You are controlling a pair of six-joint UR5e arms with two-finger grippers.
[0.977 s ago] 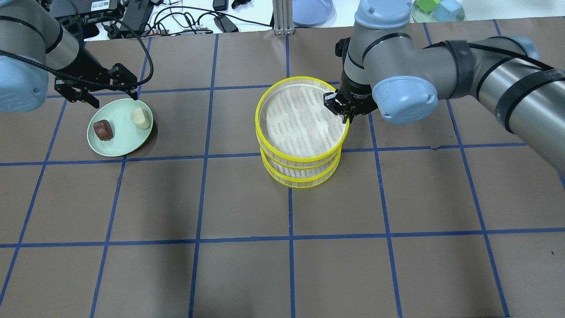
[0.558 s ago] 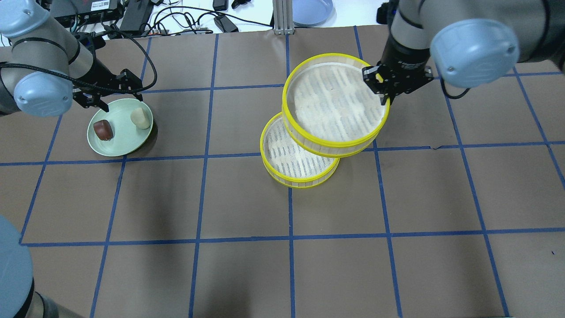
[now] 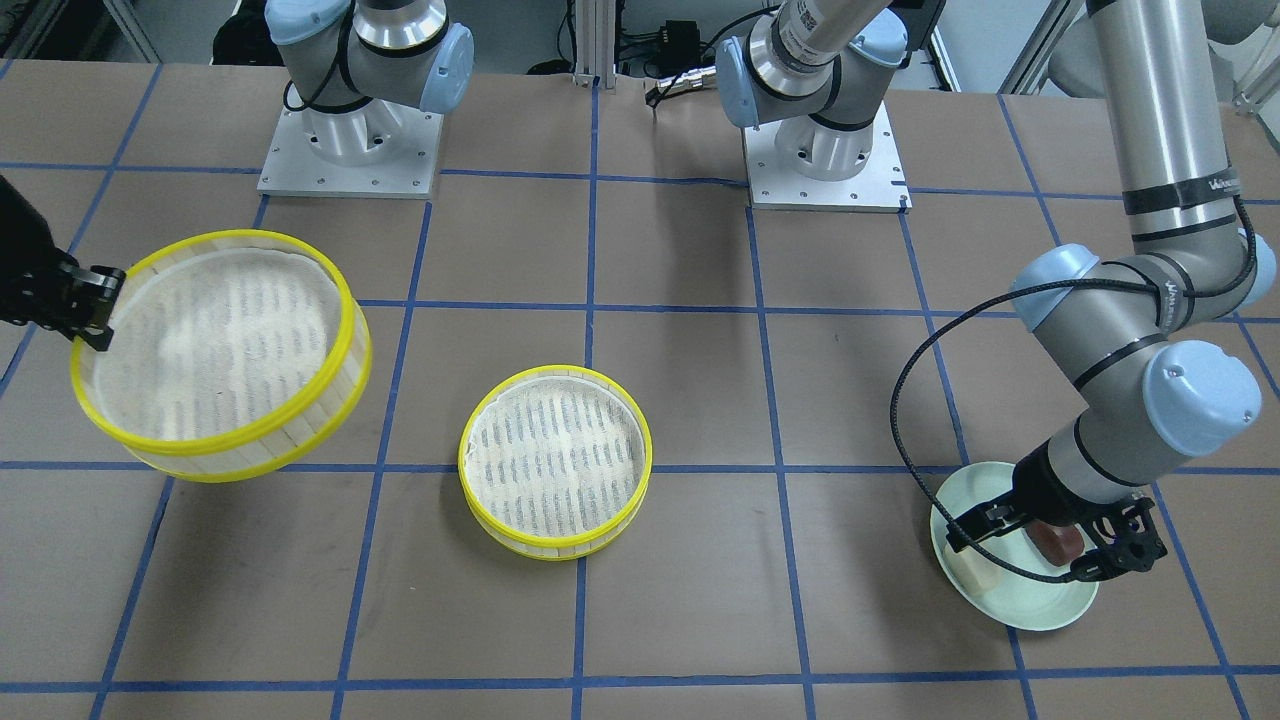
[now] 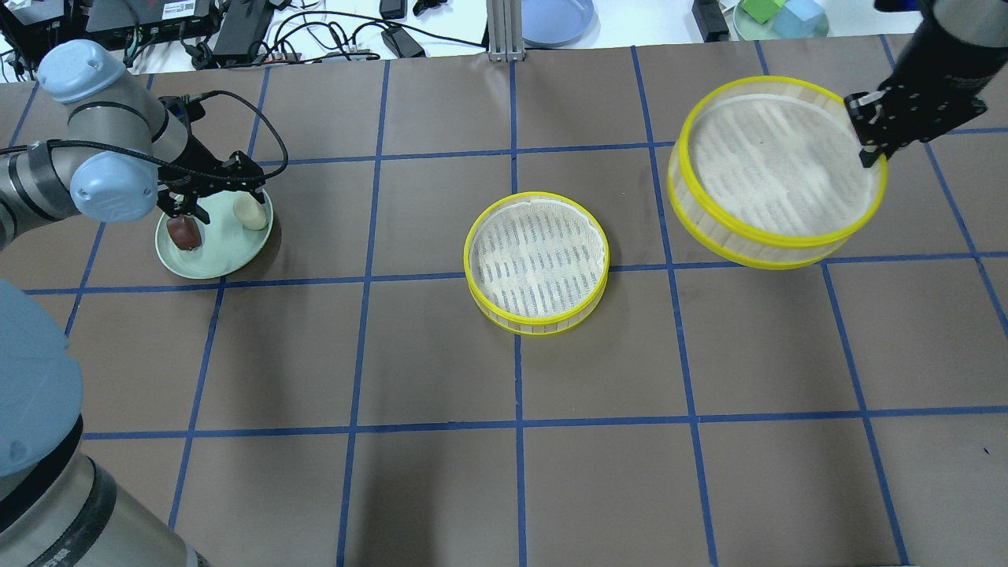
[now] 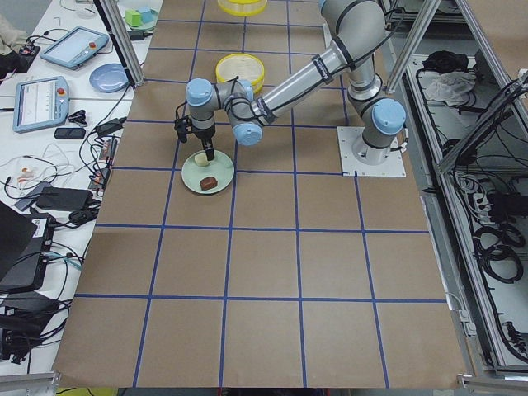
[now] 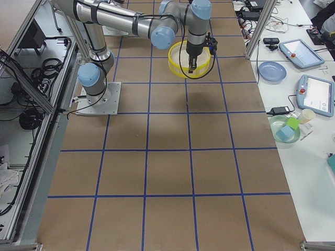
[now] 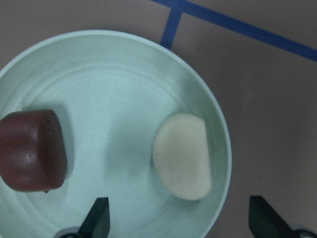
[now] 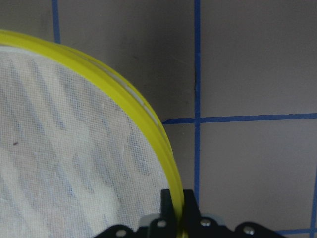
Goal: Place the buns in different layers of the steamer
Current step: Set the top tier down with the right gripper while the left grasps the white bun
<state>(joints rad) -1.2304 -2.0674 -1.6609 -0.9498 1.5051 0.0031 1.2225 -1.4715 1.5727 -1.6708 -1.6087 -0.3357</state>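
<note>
I will next use my left gripper to grab the cream-white bun (image 7: 182,156) across its flat-cut and rounded sides, so that I can place it in a steamer layer.
The cream bun (image 4: 250,211) (image 7: 183,156) and the brown bun (image 4: 183,231) (image 7: 32,151) lie on a pale green plate (image 4: 213,264) at the table's left. My left gripper (image 4: 209,193) (image 7: 181,223) is open just above the plate, with the cream bun ahead between its fingers and not touched. One steamer tier (image 4: 538,264) (image 3: 555,460) stands empty at the table's middle. My right gripper (image 4: 866,150) (image 8: 177,213) is shut on the rim of the other tier (image 4: 776,169) (image 3: 215,345) and holds it tilted in the air at the far right.
Behind the table's far edge lie a blue plate (image 4: 555,20), a green dish with blocks (image 4: 780,20), and cables and devices (image 4: 236,24). The two arm bases (image 3: 350,140) stand at the robot's side of the table.
My right gripper lifted the top tier off the lower one and carried it right. My left gripper moved in over the plate, above the buns.
</note>
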